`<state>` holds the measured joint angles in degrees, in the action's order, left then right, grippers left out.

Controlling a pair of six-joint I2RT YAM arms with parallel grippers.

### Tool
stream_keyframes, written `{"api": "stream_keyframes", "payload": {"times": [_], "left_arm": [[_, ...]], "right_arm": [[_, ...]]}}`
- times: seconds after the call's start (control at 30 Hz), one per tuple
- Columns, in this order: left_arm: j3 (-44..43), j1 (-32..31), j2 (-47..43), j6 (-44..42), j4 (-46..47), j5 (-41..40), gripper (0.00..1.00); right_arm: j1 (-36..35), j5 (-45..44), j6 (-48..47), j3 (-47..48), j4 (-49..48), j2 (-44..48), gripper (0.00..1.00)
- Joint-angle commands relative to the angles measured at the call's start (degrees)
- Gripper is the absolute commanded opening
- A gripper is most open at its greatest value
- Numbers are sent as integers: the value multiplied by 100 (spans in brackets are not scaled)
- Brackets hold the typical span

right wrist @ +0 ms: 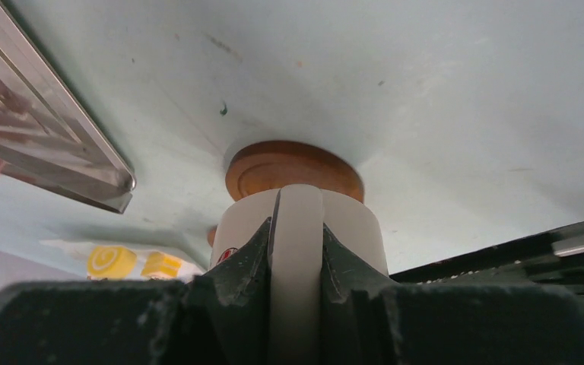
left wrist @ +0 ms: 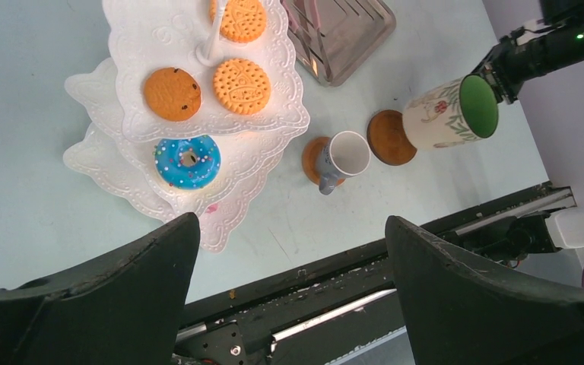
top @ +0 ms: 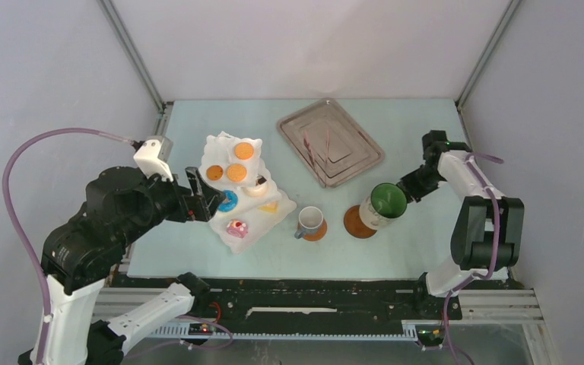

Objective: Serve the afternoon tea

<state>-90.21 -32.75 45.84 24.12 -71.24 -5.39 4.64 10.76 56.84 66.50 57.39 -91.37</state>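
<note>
The mug (top: 384,204) hangs tilted short of the coaster, so my right gripper should move the mug toward the coaster before releasing it.
The white three-tier stand (top: 222,144) holds three orange biscuits (top: 236,172) on top, and lower down a blue doughnut (top: 228,201), a pink cake slice (top: 236,227) and a yellow cake slice (top: 268,206). The small white cup (top: 311,221) sits on a brown coaster (top: 321,233). The green-lined mug (top: 384,204) leans tilted with its base at a second coaster (top: 357,223). My right gripper (top: 413,186) is shut on the mug's handle (right wrist: 296,251), with the coaster (right wrist: 294,169) just beyond. My left gripper (top: 201,199) is open and empty at the stand's left side; its view shows the stand (left wrist: 281,114), doughnut (left wrist: 188,161), cup (left wrist: 347,156) and mug (left wrist: 456,112).
A rectangular silver tray (top: 357,163) with pink tongs (top: 323,143) lies at the back, behind the cup and mug; its edge shows in the right wrist view (right wrist: 53,163). The black front rail (top: 312,296) runs along the table's near edge. Grey walls enclose the table.
</note>
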Motion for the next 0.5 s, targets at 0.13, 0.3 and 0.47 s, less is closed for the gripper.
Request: {"api": "stream_keyframes", "payload": {"times": [0.13,0.3,0.47], "left_arm": [[-315,17,129,72,124,-84,100],[-225,15,72,192,220,-138,100],[-277,15,71,174,181,-222,100]], "right_arm": [[-757,359,783,589,170,-424,0],[-977,144,856,756,287,-625,0],[-1159,-263,1033,858,403,-700,0]]}}
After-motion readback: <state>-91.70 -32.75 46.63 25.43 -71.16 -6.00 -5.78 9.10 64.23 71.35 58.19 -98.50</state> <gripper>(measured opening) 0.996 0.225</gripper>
